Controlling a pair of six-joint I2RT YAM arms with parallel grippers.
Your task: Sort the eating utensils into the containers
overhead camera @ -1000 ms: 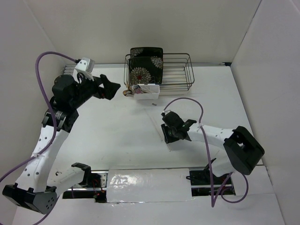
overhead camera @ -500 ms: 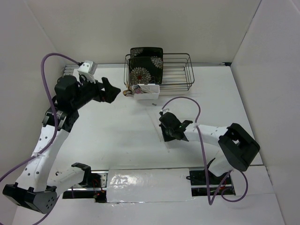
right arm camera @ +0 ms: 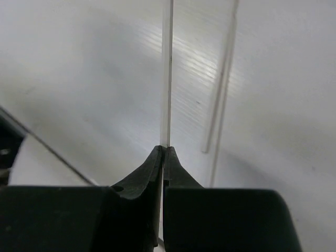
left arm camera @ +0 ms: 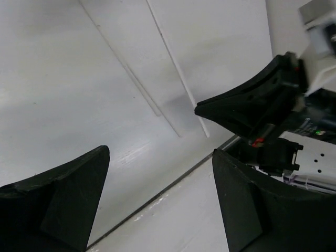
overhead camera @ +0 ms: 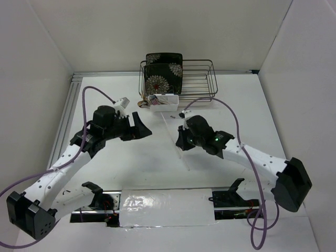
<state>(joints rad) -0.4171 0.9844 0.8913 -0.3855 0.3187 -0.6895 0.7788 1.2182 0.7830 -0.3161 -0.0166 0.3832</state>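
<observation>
The held chopstick needs an end free to enter the white tub, so my left gripper will next grab the chopstick by its bare middle part (overhead camera: 168,128) (left arm camera: 171,53).
My right gripper (right arm camera: 163,149) is shut on one pale chopstick (right arm camera: 167,79), which sticks straight out past its fingertips. Two more chopsticks (right arm camera: 223,79) lie on the white table just to its right. In the top view the right gripper (overhead camera: 180,142) is at the table's middle, with the held chopstick (overhead camera: 169,128) running up-left. My left gripper (overhead camera: 140,126) is open and empty, left of it and pointing at it. In the left wrist view (left arm camera: 160,157) the chopsticks (left arm camera: 173,79) lie ahead. The small white tub (overhead camera: 164,103) holds several utensils at the rack's front.
The dark wire rack (overhead camera: 197,79) stands at the back centre with black floral plates (overhead camera: 164,68) upright in its left end. The right gripper's black fingers (left arm camera: 252,105) show in the left wrist view. White walls close in left, right and back.
My left gripper has swung from beside the tub down and right toward the table's middle. My right arm has stretched out, its gripper shifting slightly up-left.
</observation>
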